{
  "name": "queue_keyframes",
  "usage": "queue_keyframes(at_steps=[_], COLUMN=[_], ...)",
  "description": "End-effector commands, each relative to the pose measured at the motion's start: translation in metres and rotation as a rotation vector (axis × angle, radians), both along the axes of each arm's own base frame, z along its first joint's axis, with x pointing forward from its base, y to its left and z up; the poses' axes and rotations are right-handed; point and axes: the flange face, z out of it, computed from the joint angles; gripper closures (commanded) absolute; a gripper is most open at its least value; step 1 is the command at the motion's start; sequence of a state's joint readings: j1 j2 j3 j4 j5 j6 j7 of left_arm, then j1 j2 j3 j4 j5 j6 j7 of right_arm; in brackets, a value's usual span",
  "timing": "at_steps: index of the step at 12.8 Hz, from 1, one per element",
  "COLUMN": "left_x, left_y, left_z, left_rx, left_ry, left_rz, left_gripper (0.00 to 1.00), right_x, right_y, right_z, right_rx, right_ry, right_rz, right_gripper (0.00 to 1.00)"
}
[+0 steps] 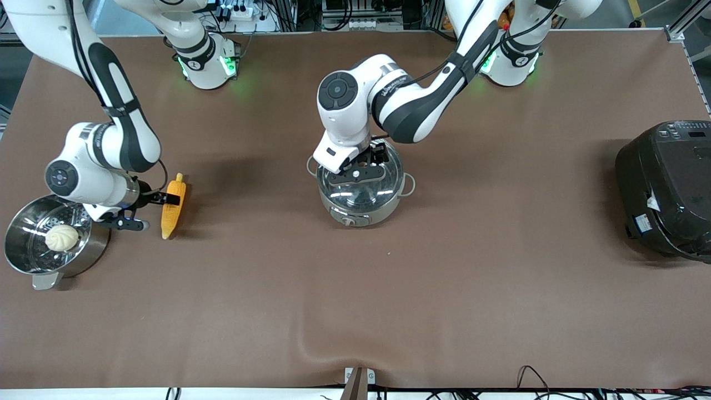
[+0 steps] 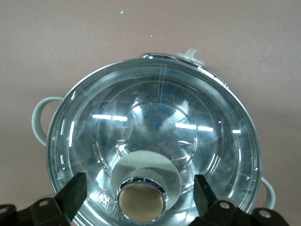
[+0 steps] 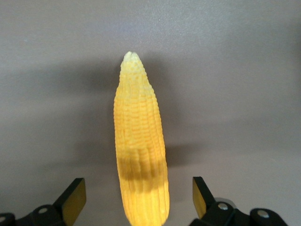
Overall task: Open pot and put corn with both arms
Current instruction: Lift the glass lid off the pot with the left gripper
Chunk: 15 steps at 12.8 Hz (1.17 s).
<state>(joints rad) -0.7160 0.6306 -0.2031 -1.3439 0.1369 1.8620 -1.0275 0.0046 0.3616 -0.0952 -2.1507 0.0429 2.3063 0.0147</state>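
Observation:
I need to lower my right gripper before I close it on the yellow corn. Its fingers are above the corn in the right wrist view, so they would miss if I closed now.
The grey pot (image 1: 355,214) stands mid-table with its glass lid (image 1: 386,180) on. My left gripper (image 1: 358,173) is open just over the lid. In the left wrist view the lid (image 2: 155,122) fills the picture, and my left gripper (image 2: 140,194) has one finger on each side of the tan knob (image 2: 141,202), apart from it. The yellow corn (image 1: 173,206) lies on the table toward the right arm's end. My right gripper (image 1: 151,211) is open at it. In the right wrist view my right gripper (image 3: 138,197) straddles the corn (image 3: 140,141) at its thick end without touching.
A steel steamer pot (image 1: 22,244) with a white bun (image 1: 61,238) in it stands beside the corn, nearer to the front camera, right by my right wrist. A big black rice cooker (image 1: 666,189) stands at the left arm's end of the table.

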Motion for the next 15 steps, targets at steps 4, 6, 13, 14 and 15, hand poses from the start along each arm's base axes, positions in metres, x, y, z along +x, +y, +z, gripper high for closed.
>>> queue_keyframes(at_steps=[4, 6, 13, 14, 15], left_x=[-0.009, -0.010, 0.000, -0.002, -0.003], left_y=[-0.004, -0.005, 0.013, 0.016, 0.026], left_z=[-0.006, -0.009, 0.021, 0.046, 0.073], left_rx=[0.016, 0.017, 0.016, 0.003, 0.007], left_ry=[-0.009, -0.003, 0.019, -0.002, -0.010], left_rz=[0.038, 0.039, 0.033, 0.036, 0.035], left_gripper=[0.25, 0.38, 1.00, 1.00, 1.00], right_x=[-0.002, -0.005, 0.005, 0.010, 0.013], right_y=[0.011, 0.014, 0.017, 0.019, 0.020], right_z=[-0.030, -0.040, -0.009, 0.009, 0.023], right_rx=[0.007, 0.007, 0.019, 0.025, 0.028], right_ry=[0.015, 0.037, 0.071, 0.091, 0.092], right_rz=[0.008, 0.015, 0.027, 0.031, 0.033], right_gripper=[0.05, 0.12, 0.89, 0.90, 0.93])
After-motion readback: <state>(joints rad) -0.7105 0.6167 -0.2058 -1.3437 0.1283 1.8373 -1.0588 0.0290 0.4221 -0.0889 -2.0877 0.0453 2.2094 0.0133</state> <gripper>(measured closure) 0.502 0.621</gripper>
